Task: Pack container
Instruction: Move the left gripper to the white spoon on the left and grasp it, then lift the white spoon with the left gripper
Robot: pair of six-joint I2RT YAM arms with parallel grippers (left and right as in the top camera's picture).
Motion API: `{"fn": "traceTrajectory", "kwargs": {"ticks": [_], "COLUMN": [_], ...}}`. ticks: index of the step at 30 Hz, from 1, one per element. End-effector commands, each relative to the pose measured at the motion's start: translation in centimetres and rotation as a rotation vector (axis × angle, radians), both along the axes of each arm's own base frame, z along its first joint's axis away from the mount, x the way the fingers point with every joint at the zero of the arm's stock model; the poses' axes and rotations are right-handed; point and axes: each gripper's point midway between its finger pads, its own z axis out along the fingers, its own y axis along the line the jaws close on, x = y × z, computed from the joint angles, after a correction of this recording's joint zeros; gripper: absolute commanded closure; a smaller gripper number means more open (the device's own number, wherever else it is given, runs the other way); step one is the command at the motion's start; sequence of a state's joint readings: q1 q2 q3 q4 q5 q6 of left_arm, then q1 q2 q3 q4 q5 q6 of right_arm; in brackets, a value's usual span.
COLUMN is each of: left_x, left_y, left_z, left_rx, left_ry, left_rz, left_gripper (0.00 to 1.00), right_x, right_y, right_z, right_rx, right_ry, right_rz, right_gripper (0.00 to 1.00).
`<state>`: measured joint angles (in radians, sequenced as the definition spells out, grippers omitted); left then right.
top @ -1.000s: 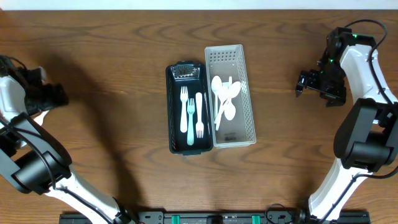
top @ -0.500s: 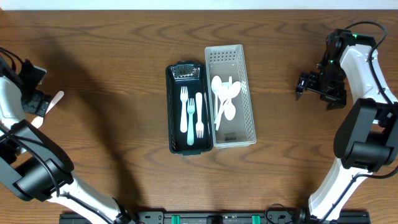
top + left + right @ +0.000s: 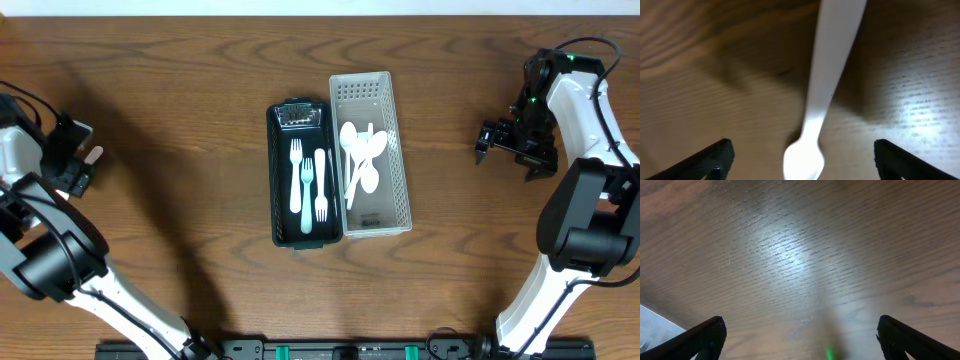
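The left gripper isn't ready to close yet. The spoon's handle lies beyond its fingers in the left wrist view, so the gripper should move about 3 cm down and about 3 cm to the right before it closes on the handle.
A white plastic spoon [image 3: 826, 85] lies on the wooden table at the far left; only its handle tip [image 3: 95, 155] shows in the overhead view. My left gripper [image 3: 78, 168] is open and straddles the spoon, whose bowl lies between the two fingers [image 3: 802, 162] without touching them. The black tray [image 3: 278, 200] holds three forks, two white and one pale green. The white perforated basket [image 3: 400, 170] next to it holds several white spoons. My right gripper [image 3: 484, 141] is open and empty over bare wood [image 3: 800, 340], to the right of the basket.
The tray and the basket stand side by side at the table's centre, long sides touching. The table's far edge runs along the top of the overhead view.
My left gripper has turned and shifted over the spoon, whose handle tip was hidden a second ago and now shows beside the fingers. The right arm has barely moved.
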<state>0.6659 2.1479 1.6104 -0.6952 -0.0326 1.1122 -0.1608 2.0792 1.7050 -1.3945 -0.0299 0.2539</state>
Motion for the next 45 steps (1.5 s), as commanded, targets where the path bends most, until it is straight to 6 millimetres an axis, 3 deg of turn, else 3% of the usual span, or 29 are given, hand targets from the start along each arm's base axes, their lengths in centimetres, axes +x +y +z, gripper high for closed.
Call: {"fn": "traceTrajectory", "kwargs": {"ticks": [1, 13, 25, 37, 42, 43, 45], "left_x": [0.2, -0.5, -2.6, -3.3, -3.4, -3.4, -3.3], "left_y": [-0.6, -2.6, -2.5, -3.2, -3.4, -3.4, -3.5], "left_z": [-1.5, -4.8, -4.9, -4.9, -4.9, -5.0, -4.9], "left_rx": [-0.058, -0.229, -0.273, -0.299, -0.305, -0.305, -0.305], "left_ry": [-0.003, -0.008, 0.039, 0.067, 0.075, 0.075, 0.074], "left_rz": [-0.022, 0.015, 0.058, 0.075, 0.075, 0.074, 0.073], "left_gripper": [0.12, 0.27, 0.50, 0.75, 0.81, 0.88, 0.92], "right_x": [0.1, -0.5, -0.6, -0.6, -0.6, -0.6, -0.6], "right_y": [0.0, 0.1, 0.1, 0.1, 0.1, 0.1, 0.1], "right_z": [0.5, 0.6, 0.6, 0.6, 0.6, 0.6, 0.6], "right_rx": [-0.001, -0.001, 0.000, 0.000, 0.000, 0.000, 0.000], "right_ry": [-0.006, 0.016, 0.022, 0.023, 0.023, 0.024, 0.024], "right_rz": [-0.025, -0.040, -0.040, -0.040, -0.040, -0.040, -0.040], "right_gripper": [0.01, 0.01, 0.01, 0.01, 0.01, 0.01, 0.01]}}
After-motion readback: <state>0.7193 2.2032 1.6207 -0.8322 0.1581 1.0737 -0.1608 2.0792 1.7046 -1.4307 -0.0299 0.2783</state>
